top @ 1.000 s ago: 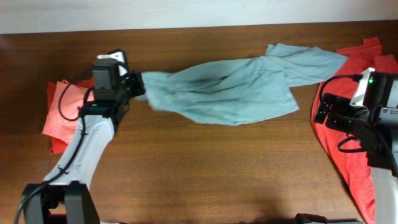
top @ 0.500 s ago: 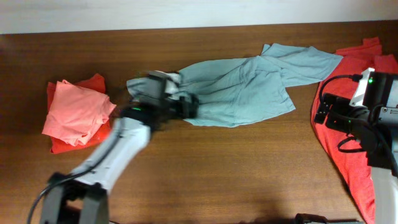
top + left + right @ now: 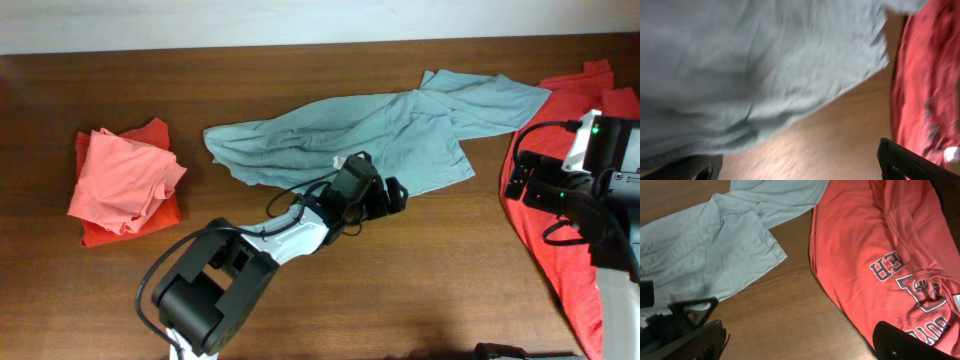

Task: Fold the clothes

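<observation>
I need to pull the crumpled cloth out straight for folding, so my left gripper should grab the near edge of the pale grey-blue T-shirt next.
The pale grey-blue T-shirt (image 3: 360, 140) lies crumpled and stretched across the table's middle. My left gripper (image 3: 393, 197) hovers at its near edge, open, with nothing between its fingers. In the left wrist view the shirt (image 3: 755, 65) fills the upper left, and bare wood shows between the spread fingers of the gripper (image 3: 800, 170). My right gripper (image 3: 518, 183) is open at the right, by the edge of a red T-shirt (image 3: 560, 260). Seen from the right wrist, the open gripper (image 3: 800, 342) is over bare wood, and the red shirt (image 3: 880, 240) shows dark navy lettering.
A folded salmon-pink shirt (image 3: 120, 175) rests on an orange one (image 3: 150, 135) at the table's left. The light wall edge (image 3: 300, 20) runs along the back. Brown tabletop (image 3: 420, 290) lies in front of the grey-blue shirt.
My left gripper let go of the grey-blue shirt's left end and opened. The arm swung right to the shirt's near edge. The released end now lies on the table. The right arm stayed still.
</observation>
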Controlling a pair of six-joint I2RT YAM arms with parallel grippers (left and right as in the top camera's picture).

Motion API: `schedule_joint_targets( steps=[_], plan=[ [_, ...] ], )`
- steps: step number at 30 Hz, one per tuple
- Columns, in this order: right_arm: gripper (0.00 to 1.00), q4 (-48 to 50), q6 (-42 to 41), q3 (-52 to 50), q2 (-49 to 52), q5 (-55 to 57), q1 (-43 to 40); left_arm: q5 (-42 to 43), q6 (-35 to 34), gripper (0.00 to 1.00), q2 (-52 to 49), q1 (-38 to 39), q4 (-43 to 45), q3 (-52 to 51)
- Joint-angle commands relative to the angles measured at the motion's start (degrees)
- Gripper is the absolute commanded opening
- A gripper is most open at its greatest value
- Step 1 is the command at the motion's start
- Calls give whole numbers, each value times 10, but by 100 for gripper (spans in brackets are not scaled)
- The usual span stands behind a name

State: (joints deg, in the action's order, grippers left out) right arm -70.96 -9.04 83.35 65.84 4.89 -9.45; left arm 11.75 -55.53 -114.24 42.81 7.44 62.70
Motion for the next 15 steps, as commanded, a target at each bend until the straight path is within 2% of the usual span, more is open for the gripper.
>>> schedule_joint_targets(
  steps=[1,3,4,5,6,8,10,15],
  plan=[
    [99,0,-2,1,-1,-1,-3,-43,-63,98,-52,-1,1,-10],
    [99,0,-2,1,-1,-1,-3,-46,-64,89,-67,-3,18,-10],
    [99,0,-2,1,-1,-1,-3,-50,-64,77,-69,-4,21,-10],
    [99,0,-2,1,-1,-1,-3,-67,-64,59,-70,-5,20,-10],
    [99,0,-2,1,-1,-1,-3,-75,-64,49,-70,-6,20,-10],
    [99,0,-2,1,-1,-1,-3,-86,-64,39,-70,-10,27,-10],
    [99,0,-2,1,-1,-1,-3,-97,-64,36,-70,-15,30,-10],
    [99,0,-2,1,-1,-1,-3,-104,-64,37,-70,-21,31,-10]
  ],
)
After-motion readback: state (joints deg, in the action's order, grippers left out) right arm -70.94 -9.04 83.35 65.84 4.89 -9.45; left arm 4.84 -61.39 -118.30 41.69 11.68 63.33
